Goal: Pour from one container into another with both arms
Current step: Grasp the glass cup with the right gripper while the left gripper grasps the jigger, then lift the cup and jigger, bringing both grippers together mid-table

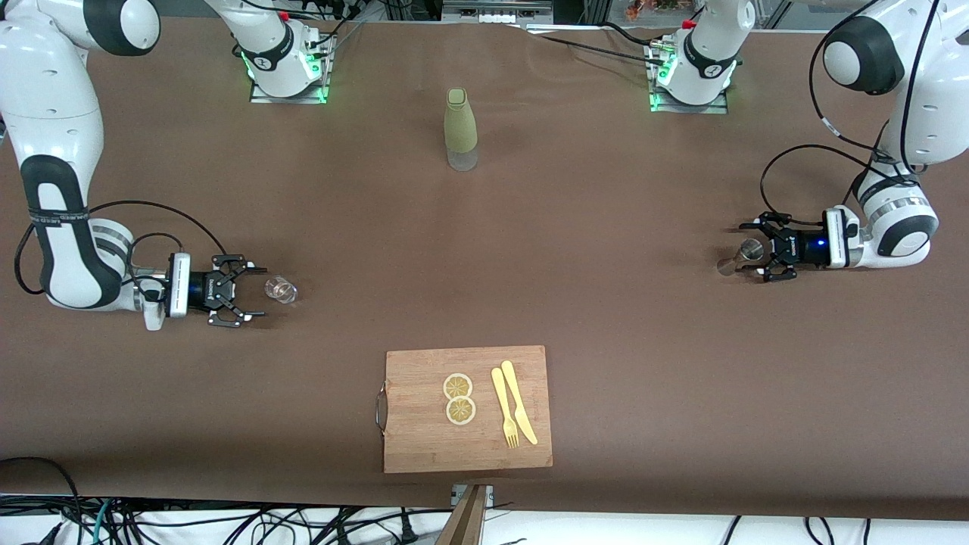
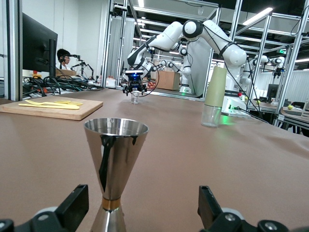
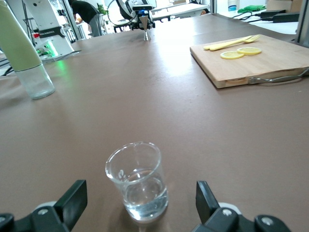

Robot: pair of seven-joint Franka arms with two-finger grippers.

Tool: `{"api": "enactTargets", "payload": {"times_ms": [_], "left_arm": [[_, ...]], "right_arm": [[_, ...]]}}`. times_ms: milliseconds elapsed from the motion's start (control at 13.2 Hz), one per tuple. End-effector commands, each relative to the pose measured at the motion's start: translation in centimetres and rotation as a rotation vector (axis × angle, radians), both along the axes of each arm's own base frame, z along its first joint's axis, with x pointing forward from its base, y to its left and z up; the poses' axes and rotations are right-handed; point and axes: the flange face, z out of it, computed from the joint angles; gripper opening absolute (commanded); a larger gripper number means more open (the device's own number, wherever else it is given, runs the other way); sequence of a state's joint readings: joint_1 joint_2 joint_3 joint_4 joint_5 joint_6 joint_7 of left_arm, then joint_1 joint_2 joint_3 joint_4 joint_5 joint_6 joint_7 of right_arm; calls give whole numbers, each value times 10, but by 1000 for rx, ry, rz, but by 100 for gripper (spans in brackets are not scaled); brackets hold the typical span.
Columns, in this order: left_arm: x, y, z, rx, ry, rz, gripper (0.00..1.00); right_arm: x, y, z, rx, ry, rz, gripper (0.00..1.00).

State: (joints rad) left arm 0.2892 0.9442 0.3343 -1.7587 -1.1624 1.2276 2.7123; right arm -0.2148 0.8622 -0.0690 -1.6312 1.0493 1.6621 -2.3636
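I need to take hold of the jigger next with my left gripper by its narrow middle (image 2: 111, 204). Then the jigger's wide rim (image 2: 116, 127) will stay free to receive the pour.
A small clear glass (image 1: 280, 289) with a little clear liquid stands on the brown table toward the right arm's end. My right gripper (image 1: 256, 291) sits low at the table, open, with the glass (image 3: 140, 181) just off its fingertips and in line with the gap; nothing touches it. At the left arm's end stands a steel hourglass-shaped jigger (image 1: 740, 256). My left gripper (image 1: 757, 253) is open around it. In the left wrist view the jigger (image 2: 115, 169) stands closer to one finger (image 2: 72, 205), with a gap on both sides.
A tall bottle in a green sleeve (image 1: 460, 129) stands mid-table near the arm bases. A wooden cutting board (image 1: 424, 446) with two lemon slices (image 1: 459, 398), a yellow knife and a fork (image 1: 513, 412) lies near the front edge.
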Motion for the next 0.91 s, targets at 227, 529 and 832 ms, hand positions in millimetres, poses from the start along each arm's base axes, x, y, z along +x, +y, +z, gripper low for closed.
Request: {"api": "enactTargets", "payload": {"times_ms": [227,529,832], "left_arm": [[5,-3,-10,19,-81,-3,100],[8,-9,-12,12,-89,-6,100],[8,-8,-12,20,-91,-6,89]], "right_arm": [[-2,12,-16,58,-23,27,100],[-4,31,-27,88,-33,57,96],[-4,39,-31,99,-33,68,22]]}}
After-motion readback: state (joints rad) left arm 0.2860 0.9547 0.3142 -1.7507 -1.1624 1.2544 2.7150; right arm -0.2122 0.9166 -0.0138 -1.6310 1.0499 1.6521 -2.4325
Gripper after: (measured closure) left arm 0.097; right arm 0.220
